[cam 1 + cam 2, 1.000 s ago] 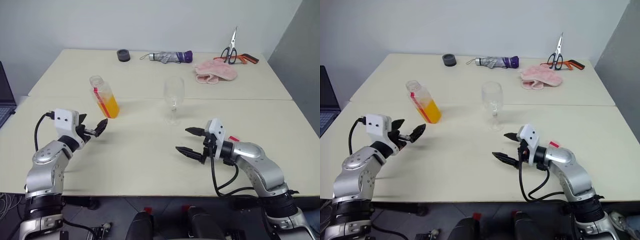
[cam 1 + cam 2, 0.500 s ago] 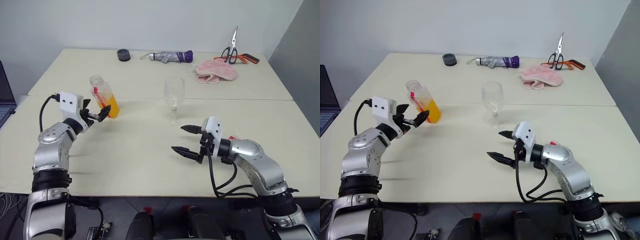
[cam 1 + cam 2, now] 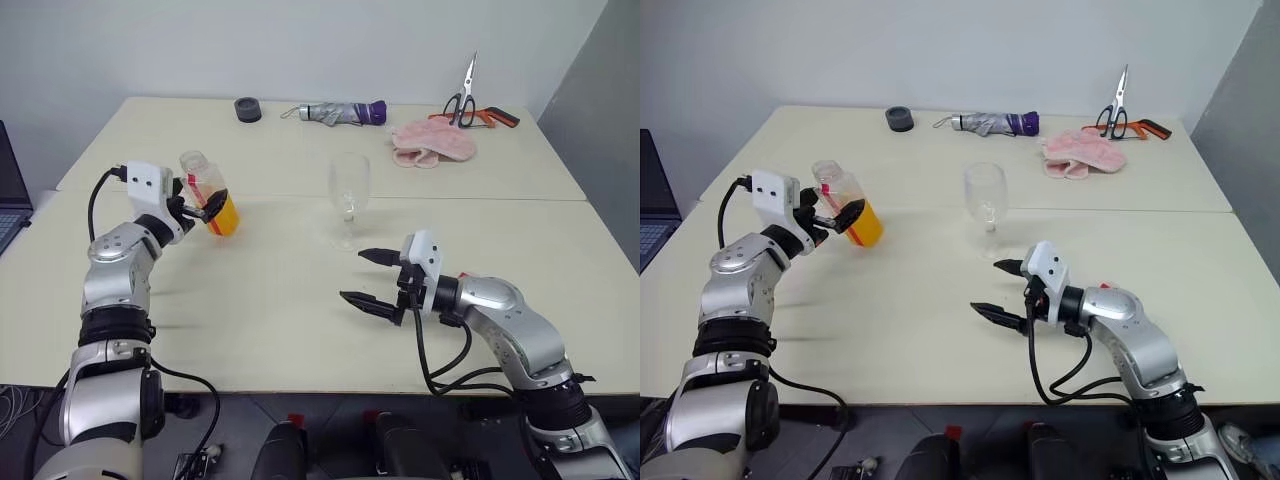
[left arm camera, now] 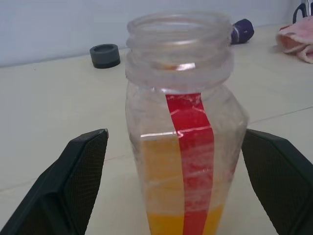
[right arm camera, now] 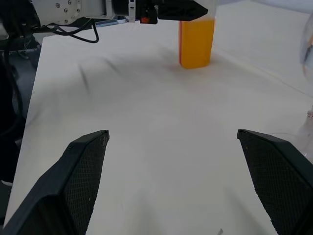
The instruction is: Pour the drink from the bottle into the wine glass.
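Note:
The bottle's body (image 4: 185, 152) is between my left gripper's fingers, so my left gripper needs to close on it now. Closing now would hold the bottle.
The bottle (image 3: 203, 176) stands uncapped on the left half of the table, with a red stripe (image 4: 193, 147) down its side. The orange drink (image 4: 159, 186) fills its lower part. My left gripper (image 3: 203, 210) is open and level, one finger on each side of the bottle's body with gaps showing in the left wrist view. The empty wine glass (image 3: 347, 198) stands upright near the table's middle. My right gripper (image 3: 353, 275) hovers open in front of the glass, empty, pointing toward the bottle (image 5: 196, 41).
Along the far edge lie a dark round cap (image 3: 247, 109), a folded umbrella (image 3: 335, 113), a pink cloth (image 3: 432, 143) and scissors (image 3: 462, 98). A laptop (image 3: 8, 195) sits at the left border. A seam (image 3: 480, 198) runs across the table behind the glass.
My left gripper has moved forward and up from short of the bottle until its fingers flank it. The right gripper has barely shifted. Bottle and glass have stayed put.

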Motion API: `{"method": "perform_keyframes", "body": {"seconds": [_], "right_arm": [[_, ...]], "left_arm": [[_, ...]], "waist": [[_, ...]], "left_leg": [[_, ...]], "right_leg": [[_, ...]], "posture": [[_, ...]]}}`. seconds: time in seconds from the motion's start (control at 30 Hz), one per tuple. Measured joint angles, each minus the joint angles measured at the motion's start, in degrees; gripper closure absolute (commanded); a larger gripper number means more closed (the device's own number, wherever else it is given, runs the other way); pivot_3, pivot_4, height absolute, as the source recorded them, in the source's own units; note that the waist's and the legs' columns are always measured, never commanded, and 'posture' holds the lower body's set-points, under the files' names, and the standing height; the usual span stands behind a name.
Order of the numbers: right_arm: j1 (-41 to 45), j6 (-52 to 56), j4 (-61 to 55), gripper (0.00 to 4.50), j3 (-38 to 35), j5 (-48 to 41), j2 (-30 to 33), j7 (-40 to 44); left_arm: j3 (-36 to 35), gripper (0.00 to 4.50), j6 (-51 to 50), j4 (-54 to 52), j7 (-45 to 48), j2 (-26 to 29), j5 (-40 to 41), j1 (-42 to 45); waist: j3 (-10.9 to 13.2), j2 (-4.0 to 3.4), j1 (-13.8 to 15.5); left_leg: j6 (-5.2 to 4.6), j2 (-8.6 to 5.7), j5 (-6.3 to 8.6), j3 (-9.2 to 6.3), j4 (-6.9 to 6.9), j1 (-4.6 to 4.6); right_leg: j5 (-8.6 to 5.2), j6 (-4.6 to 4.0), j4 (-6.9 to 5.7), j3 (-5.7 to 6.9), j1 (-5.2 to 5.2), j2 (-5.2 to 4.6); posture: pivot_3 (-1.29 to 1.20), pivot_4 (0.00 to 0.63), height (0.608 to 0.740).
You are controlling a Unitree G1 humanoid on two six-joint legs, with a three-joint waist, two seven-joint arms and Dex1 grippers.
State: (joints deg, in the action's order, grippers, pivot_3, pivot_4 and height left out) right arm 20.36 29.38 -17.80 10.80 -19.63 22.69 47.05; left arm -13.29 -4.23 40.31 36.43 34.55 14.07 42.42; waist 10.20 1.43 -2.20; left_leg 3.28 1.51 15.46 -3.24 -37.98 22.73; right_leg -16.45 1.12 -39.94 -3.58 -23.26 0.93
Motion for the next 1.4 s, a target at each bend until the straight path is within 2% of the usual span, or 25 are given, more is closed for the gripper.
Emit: {"method": "perform_keyframes", "body": {"seconds": [0.07,0.27,0.33,1.13,1.4], "right_arm": [[0.2,-0.1,0.0,0.00,0.0,0.1,-0.4,-0.2],[1.1,-1.9,0.0,0.00,0.0,0.3,-2.1,-1.7],[1.2,-2.6,0.0,0.00,-0.1,0.3,-2.8,-2.1],[2.7,-5.6,0.2,0.00,-0.1,0.4,-4.0,-4.2],[1.6,-4.9,-2.8,0.00,-3.0,-0.1,-1.9,-5.8]], "left_arm": [[0.1,0.64,0.9,1.4,0.6,-0.1,-0.1,0.8],[0.1,2.46,2.3,4.0,1.1,-0.6,-0.2,1.3],[0.1,2.77,2.5,4.6,1.4,-0.6,-0.2,1.6],[-0.1,2.82,3.4,5.6,1.5,-0.6,-0.2,2.0],[4.6,2.82,3.1,-7.5,0.3,-0.7,-4.4,-0.8]], "waist": [[0.0,0.00,0.0],[0.0,0.00,0.0],[0.0,0.00,0.0],[0.0,0.00,0.0],[0.0,0.00,0.4]], "left_leg": [[0.00,0.00,0.00,0.00,0.00,0.00],[0.00,0.00,0.00,-0.03,-0.01,0.02],[0.00,0.00,0.00,-0.03,-0.01,0.02],[0.01,0.00,0.00,-0.04,-0.03,0.02],[0.01,0.06,0.00,-0.13,-0.05,0.13]], "right_leg": [[0.00,0.00,0.00,0.00,0.00,0.00],[0.00,-0.01,-0.01,0.02,-0.01,0.00],[0.00,0.00,-0.01,0.02,-0.01,0.00],[0.00,-0.01,-0.03,0.03,-0.01,-0.01],[0.01,-0.01,-0.02,0.04,-0.04,-0.11]], "posture": [[0.00,0.150,0.740],[0.00,0.150,0.740],[0.00,0.150,0.740],[0.00,0.150,0.740],[0.00,0.150,0.740]]}}
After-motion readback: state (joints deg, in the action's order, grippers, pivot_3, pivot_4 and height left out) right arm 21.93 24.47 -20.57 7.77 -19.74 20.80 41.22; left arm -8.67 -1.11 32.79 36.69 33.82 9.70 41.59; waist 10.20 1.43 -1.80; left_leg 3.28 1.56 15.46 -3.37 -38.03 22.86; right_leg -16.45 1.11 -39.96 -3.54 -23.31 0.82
